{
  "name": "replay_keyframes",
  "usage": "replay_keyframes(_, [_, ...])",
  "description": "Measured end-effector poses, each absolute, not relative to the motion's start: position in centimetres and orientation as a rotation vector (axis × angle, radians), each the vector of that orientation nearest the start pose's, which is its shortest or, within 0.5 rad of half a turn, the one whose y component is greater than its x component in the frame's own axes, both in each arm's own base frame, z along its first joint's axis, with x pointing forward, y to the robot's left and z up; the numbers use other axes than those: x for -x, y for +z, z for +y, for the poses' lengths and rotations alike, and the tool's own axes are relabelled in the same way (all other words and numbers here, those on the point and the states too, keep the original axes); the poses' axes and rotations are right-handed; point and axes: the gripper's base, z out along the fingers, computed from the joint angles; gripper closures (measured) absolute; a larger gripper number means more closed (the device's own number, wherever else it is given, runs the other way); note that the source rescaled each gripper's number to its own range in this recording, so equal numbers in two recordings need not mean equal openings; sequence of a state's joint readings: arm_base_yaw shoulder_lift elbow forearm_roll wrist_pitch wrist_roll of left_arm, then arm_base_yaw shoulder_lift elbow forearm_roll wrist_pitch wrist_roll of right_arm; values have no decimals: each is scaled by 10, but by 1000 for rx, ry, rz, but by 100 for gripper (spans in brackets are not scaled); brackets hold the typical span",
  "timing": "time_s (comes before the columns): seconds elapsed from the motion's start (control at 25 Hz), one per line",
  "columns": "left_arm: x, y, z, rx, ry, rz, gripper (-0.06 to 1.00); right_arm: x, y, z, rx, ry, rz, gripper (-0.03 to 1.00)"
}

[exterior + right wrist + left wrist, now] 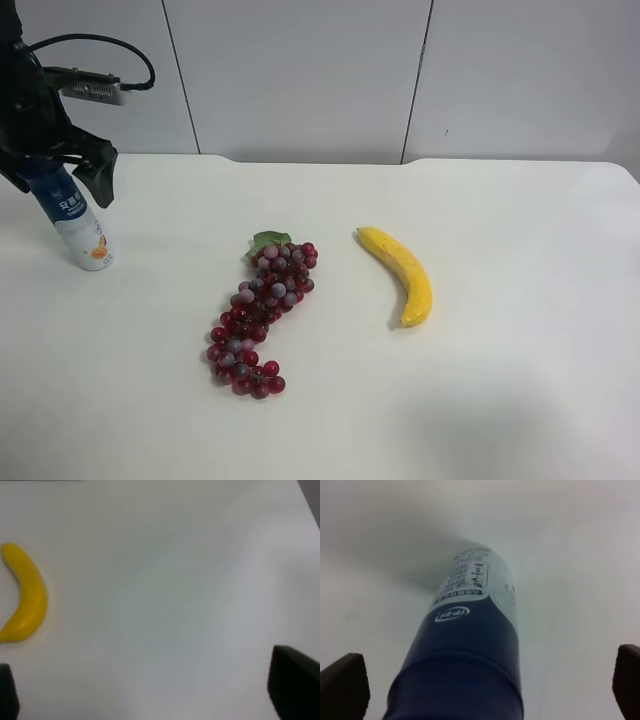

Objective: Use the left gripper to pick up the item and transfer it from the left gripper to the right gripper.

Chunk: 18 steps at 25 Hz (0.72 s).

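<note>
Next, the left gripper grabs the bottle by its dark blue top (60,198), so the bottle's white base (92,250) stays free for my right gripper.
The item, a white bottle (80,228) with a dark blue cap and an orange picture near its base, stands on the white table (480,400) at the exterior high view's far left. My all-black left gripper (55,185) is open and straddles the bottle's blue top. In the left wrist view the bottle (470,645) fills the middle between the two fingertips (342,685), with a gap on each side. My right gripper (150,695) is open and empty over bare table, its fingertips (295,687) at the picture's lower corners. It is out of the exterior high view.
A red grape bunch (258,312) with a green leaf lies mid-table. A yellow banana (402,272) lies to its right in the exterior high view and also shows in the right wrist view (25,595). A grey panelled wall (300,70) stands behind the table.
</note>
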<state>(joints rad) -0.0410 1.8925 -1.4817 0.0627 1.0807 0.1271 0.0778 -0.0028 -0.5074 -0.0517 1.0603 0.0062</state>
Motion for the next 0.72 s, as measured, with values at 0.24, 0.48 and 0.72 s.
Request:
replay_keyframes(0.24, [-383,230,-11,-290,98,2987,12,6,279,-5,70,-9,2031,-3])
replay_keyframes(0.48, [-383,230,-9,-336,127,2985,91,6,279,-5,70,-9,2031,-3])
replay_keyframes(0.72, [-383,230,-9,-395,131,2982,94,6,279,-5,70,-9,2031,-3])
